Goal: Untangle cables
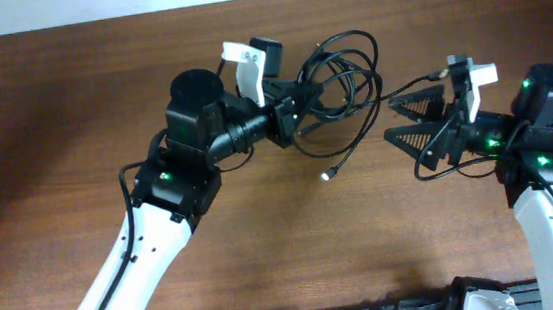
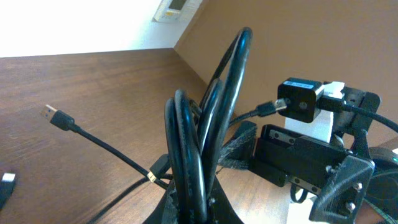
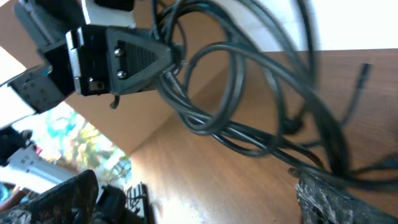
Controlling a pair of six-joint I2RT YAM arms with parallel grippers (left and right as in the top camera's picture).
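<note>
The right gripper grabs the cable bundle [image 1: 374, 81] [image 3: 324, 138] on the side opposite my left gripper next, and the other loops stay free to untangle.
A tangled bundle of black cables [image 1: 341, 67] is held up over the back middle of the wooden table. My left gripper [image 1: 291, 114] is shut on the bundle's left side. In the left wrist view several thick loops [image 2: 205, 118] rise out of the jaws [image 2: 200, 202]. One loose end with a USB plug [image 1: 328, 176] trails toward the front and also shows in the left wrist view [image 2: 56, 116]. My right gripper [image 1: 411, 121] is open just right of the bundle, with a cable strand running past its upper finger. In the right wrist view the cables [image 3: 249, 99] hang ahead of the spread fingers [image 3: 199, 205].
A small black camera with a white mount [image 1: 253, 55] sits on the left gripper. The table's far edge runs along the top [image 1: 94, 22]. Bare wood lies in front of both arms [image 1: 344, 239].
</note>
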